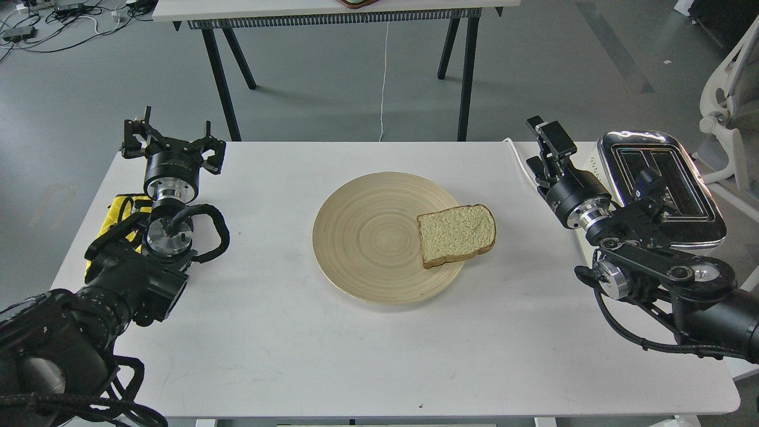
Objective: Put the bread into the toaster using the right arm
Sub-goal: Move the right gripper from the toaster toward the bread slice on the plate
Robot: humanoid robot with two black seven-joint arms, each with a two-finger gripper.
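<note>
My right gripper grabs the bread by its crust edge overhanging the plate's rim (488, 226) next, to put the bread in the toaster.
The bread (456, 235), a pale tan slice with a brown crust, lies flat on the right rim of a round wooden plate (362, 237) at the table's middle. The toaster (661, 196), cream-white with a chrome top and two empty slots, stands at the table's right edge. My right gripper (545, 148) is open and empty. It hovers just left of the toaster, above and to the right of the bread, touching neither. My left gripper (173, 142) is open and empty over the table's far left corner.
The white table (296, 344) carries the plate and toaster. The toaster's white cord (514, 152) runs off the far edge. A yellow piece (118, 209) sits by my left arm. Another table (332, 12) stands behind, and a white chair (726, 112) stands at the right.
</note>
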